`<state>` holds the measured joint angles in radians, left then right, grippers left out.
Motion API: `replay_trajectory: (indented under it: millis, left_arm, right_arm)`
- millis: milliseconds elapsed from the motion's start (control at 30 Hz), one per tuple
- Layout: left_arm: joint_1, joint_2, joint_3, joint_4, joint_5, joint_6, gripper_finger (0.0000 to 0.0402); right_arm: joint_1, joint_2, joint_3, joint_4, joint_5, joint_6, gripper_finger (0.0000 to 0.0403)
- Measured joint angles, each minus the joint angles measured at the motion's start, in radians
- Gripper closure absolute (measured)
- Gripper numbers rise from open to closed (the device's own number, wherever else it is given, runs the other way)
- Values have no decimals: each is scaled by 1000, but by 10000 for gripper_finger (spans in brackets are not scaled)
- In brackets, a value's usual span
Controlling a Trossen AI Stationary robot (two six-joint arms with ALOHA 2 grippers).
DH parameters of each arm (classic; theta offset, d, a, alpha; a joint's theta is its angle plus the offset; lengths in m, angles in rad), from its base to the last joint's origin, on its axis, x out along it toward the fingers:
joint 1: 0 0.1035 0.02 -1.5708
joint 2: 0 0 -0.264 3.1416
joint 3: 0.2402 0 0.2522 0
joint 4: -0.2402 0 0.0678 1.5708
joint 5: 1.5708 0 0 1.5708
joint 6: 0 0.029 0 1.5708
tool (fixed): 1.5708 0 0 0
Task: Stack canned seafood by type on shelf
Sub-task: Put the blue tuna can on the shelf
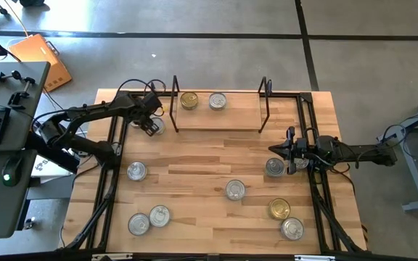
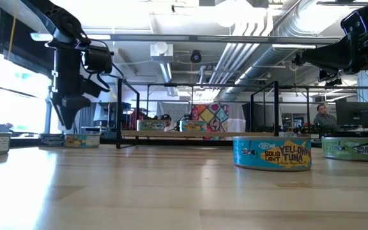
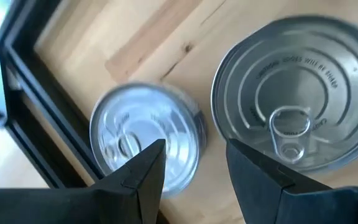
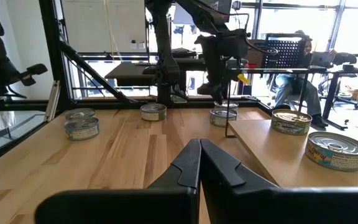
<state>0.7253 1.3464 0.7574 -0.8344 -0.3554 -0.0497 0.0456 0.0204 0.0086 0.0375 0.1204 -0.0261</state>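
My left gripper grabs the lower silver-lidded tin by its rim (image 3: 199, 135) next, to stack it by type on the shelf.
My left gripper (image 1: 151, 125) hangs open beside the shelf's left upright, just above the table. Its fingers (image 3: 143, 174) point down over two silver-lidded tins: one lower tin (image 3: 145, 146) and one that looks larger (image 3: 294, 127). In the low view its tips (image 2: 66, 122) stand clear above these tins (image 2: 82, 140). The shelf (image 1: 238, 116), a light-wood board between black wire uprights, carries a gold-lidded tin (image 1: 189, 100) and a silver one (image 1: 218, 101). My right gripper (image 1: 273, 150) is shut and raised (image 4: 199, 144), beside a silver tin (image 1: 275, 167) on the table.
More tins stand on the tabletop: one (image 1: 136, 171) at left, two (image 1: 149, 220) near the front left, one (image 1: 236, 190) in the middle, a gold one (image 1: 279, 209) and a silver one (image 1: 292, 228) at front right. Black frame rails (image 1: 111, 181) run along both table sides.
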Motion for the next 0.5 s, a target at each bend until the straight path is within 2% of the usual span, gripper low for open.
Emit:
replay_trajectory:
  millis: [300, 500]
  left_arm:
    - [12, 0, -8, 3, 12, 44, 242]
    - [51, 38, -18, 9, 41, 53, 273]
  right_arm:
    - [0, 0, 0, 0, 0, 0, 403]
    - [0, 0, 0, 0, 0, 0, 403]
